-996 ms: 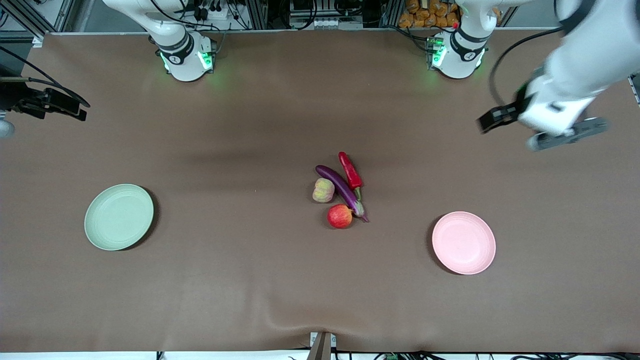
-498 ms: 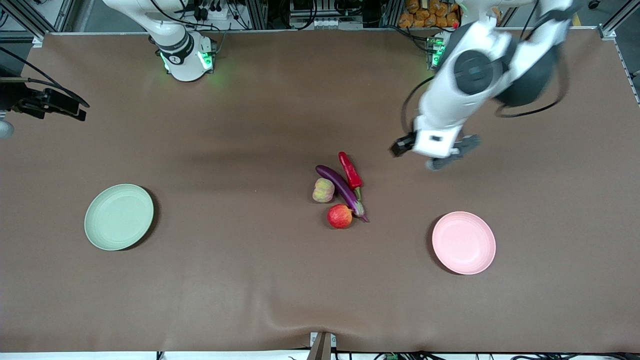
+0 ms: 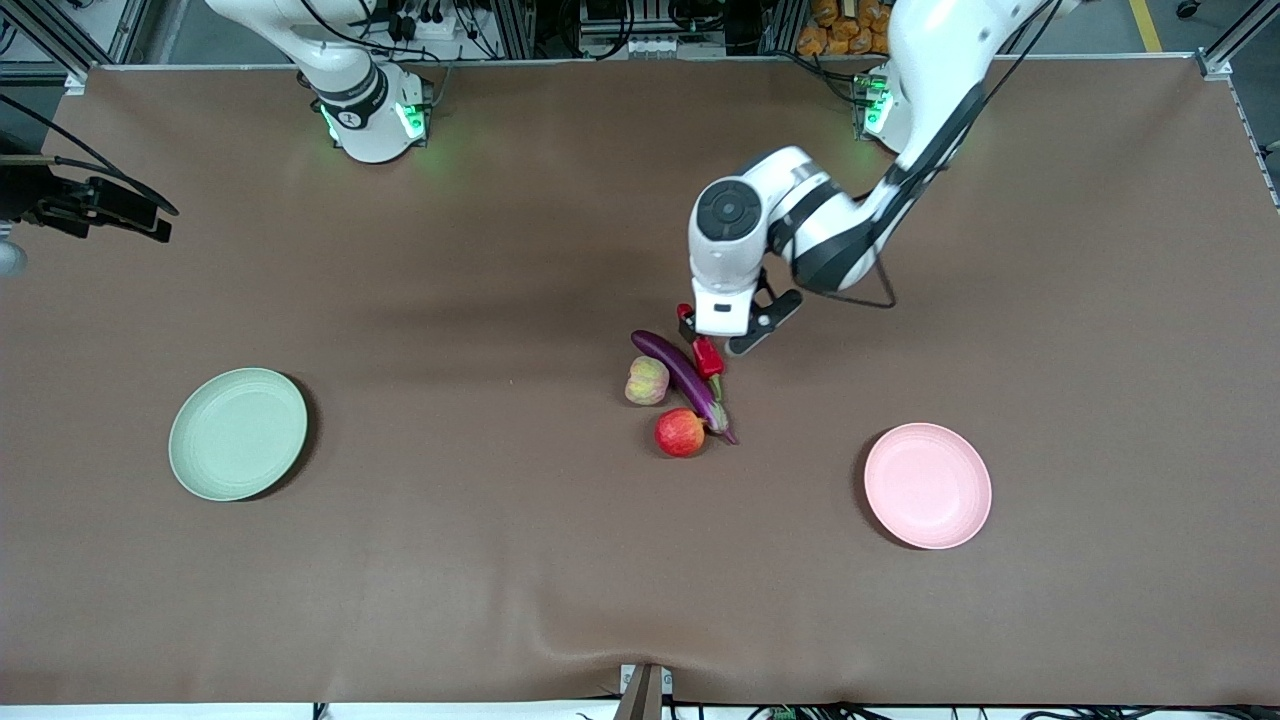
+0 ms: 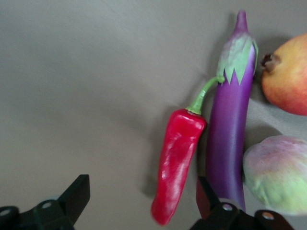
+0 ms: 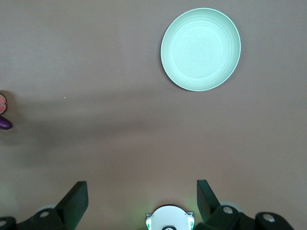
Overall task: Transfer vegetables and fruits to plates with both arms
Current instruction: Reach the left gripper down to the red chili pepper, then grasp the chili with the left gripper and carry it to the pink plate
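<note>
The eggplant [image 3: 685, 378] crowds the pepper's stem and leaves a gap beside the pepper's lower body, so my left gripper should next grab the pepper by its tapered red half [image 3: 699, 344].
The red pepper [image 3: 708, 357], the purple eggplant [image 3: 685, 378], the lumpy yellow-pink fruit [image 3: 647, 381] and the round red fruit [image 3: 680, 432] lie together at mid-table. My left gripper [image 3: 722, 333] is open and low over the pepper's pointed end. In the left wrist view the pepper [image 4: 178, 163] has its tip between the open fingers of my left gripper [image 4: 141, 201], not touching them. The eggplant [image 4: 230, 139] lies beside the pepper. The pale green plate [image 3: 238, 433] and the pale pink plate [image 3: 928, 485] are bare. My right gripper [image 5: 141, 201] is open and empty, high above the table.
The right arm's gripper [image 3: 150, 218] waits at the right arm's end of the table. The green plate [image 5: 200, 49] and the right arm's base [image 5: 169, 218] show below it in the right wrist view. Brown cloth covers the table.
My left arm has swung in from the left arm's end of the table and come down over the red pepper. The right arm has not moved.
</note>
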Available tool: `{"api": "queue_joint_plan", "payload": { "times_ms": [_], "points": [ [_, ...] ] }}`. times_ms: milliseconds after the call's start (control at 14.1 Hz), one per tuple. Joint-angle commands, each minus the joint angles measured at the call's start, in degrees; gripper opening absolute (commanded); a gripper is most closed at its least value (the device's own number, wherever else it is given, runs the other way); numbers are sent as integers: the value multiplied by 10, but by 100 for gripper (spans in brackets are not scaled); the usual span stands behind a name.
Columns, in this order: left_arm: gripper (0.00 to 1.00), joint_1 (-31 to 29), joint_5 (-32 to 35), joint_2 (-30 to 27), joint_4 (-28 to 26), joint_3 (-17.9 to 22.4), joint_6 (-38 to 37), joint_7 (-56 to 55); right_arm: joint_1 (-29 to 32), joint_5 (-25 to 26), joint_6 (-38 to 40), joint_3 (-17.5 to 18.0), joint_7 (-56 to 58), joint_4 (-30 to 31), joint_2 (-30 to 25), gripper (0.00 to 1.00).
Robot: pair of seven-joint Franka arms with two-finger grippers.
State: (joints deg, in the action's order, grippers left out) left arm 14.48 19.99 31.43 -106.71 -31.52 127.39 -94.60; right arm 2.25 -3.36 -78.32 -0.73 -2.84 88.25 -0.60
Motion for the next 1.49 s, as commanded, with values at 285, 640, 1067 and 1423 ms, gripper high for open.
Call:
{"api": "queue_joint_plan", "payload": {
  "times_ms": [285,640,1067,1423],
  "points": [
    [74,-2,73,78,22,1,68,-13,7,-8,-21,5,-7,-7,1,100],
    [0,-4,87,92,18,2,100,-12,-2,-17,-40,9,-7,-10,13,100],
    [0,-83,88,16,19,2,-3,98,-62,-96,-136,10,0,-20,79,100],
    [0,-209,86,-9,72,1,-53,303,-124,-84,-192,10,2,-21,156,100]
  ]
}}
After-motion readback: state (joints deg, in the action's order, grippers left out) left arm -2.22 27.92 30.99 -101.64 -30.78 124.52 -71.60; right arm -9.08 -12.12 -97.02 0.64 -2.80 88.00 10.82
